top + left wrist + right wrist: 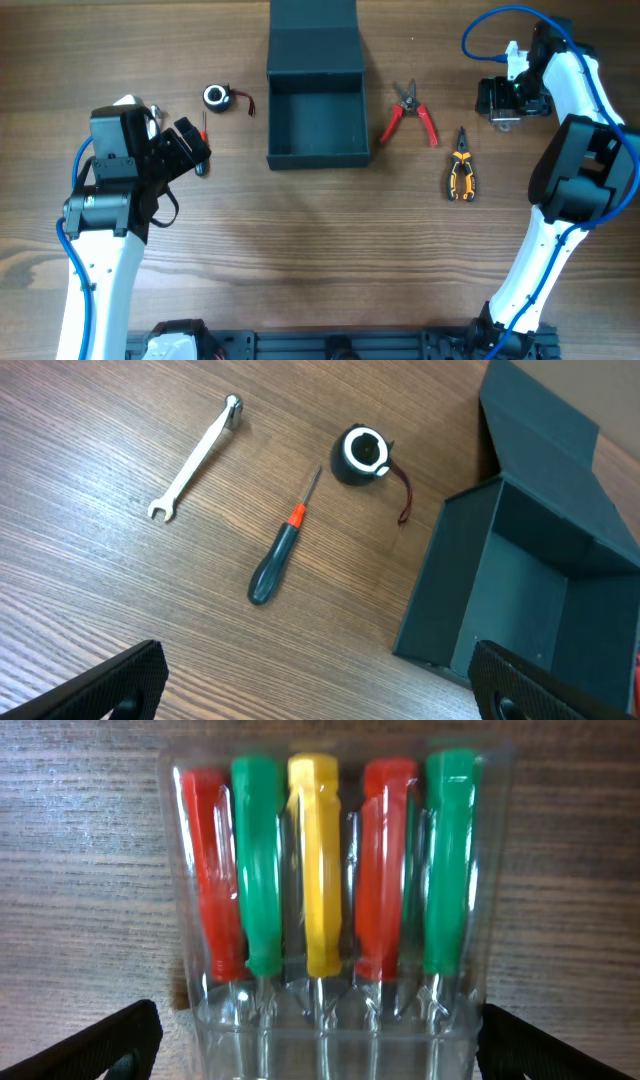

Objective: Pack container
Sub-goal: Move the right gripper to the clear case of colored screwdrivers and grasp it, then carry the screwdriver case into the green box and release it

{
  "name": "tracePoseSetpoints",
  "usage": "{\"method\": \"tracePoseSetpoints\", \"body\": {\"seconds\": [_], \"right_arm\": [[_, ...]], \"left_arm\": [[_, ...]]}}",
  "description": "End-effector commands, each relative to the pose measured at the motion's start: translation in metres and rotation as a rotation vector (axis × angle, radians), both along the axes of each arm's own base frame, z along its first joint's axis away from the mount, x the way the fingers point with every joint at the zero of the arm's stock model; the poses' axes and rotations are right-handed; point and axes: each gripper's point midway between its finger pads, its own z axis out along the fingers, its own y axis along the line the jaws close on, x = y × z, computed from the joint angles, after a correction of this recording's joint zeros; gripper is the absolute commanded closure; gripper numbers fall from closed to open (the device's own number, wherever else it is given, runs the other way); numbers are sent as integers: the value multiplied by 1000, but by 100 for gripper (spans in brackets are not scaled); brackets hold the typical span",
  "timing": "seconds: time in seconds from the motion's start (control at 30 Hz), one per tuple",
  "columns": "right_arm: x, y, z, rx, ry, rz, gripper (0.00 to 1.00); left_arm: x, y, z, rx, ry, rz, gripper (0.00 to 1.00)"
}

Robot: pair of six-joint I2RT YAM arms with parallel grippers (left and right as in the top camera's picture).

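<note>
My right gripper should close on the pack now. My fingers are down on either side of the clear pack and one touches its edge, so they would hold the pack.
The dark teal-grey container (317,148) stands open at the top middle of the table, its flap lid (312,30) folded back; it looks empty. It also shows in the left wrist view (440,590). My left gripper (188,150) is open and empty (320,690), left of the container. A dark-handled screwdriver (278,550), a silver wrench (195,457) and a round black device with a wire (360,455) lie ahead of it. My right gripper (500,100) is open (320,1045), its fingers on either side of a clear pack of coloured screwdrivers (325,870).
Red-handled cutters (410,115) and orange-and-black pliers (461,172) lie on the wooden table between the container and the right arm. The round black device (217,96) sits left of the container.
</note>
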Motion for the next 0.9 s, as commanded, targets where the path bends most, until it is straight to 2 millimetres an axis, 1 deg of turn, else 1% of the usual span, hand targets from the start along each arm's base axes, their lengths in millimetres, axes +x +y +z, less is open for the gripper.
{"method": "tracePoseSetpoints", "body": {"seconds": [0.0,0.1,0.13,0.23,0.3,0.47,0.5,0.57,0.6,0.67,0.77,0.87], "right_arm": [[4,-1,-13,11,4,7,1],[1,0,-20,18,24,1,3],[0,0,-22,19,28,2,8],[-1,1,-24,20,33,0,19],[-1,1,-24,22,35,-16,21],[-5,2,-24,29,51,-30,38],[-6,3,-24,31,58,-32,40],[-8,3,-24,33,67,-36,40],[-9,3,-25,33,72,-56,37],[-12,3,-25,45,84,-119,42],[-13,9,-23,75,90,-134,46],[-11,13,-13,104,79,-155,51]], "left_arm": [[3,1,8,23,-18,-13,0],[3,1,8,23,-18,-13,0],[3,1,8,23,-18,-13,0],[3,1,7,23,-16,-13,0],[3,1,7,23,-15,-13,0],[3,1,7,23,-15,-13,0],[3,1,7,23,-15,-13,0],[3,1,7,23,-15,-13,0],[3,1,7,23,-15,-13,0],[3,1,7,23,-15,-13,0],[3,1,7,23,-15,-13,0],[3,1,7,23,-15,-13,0]]}}
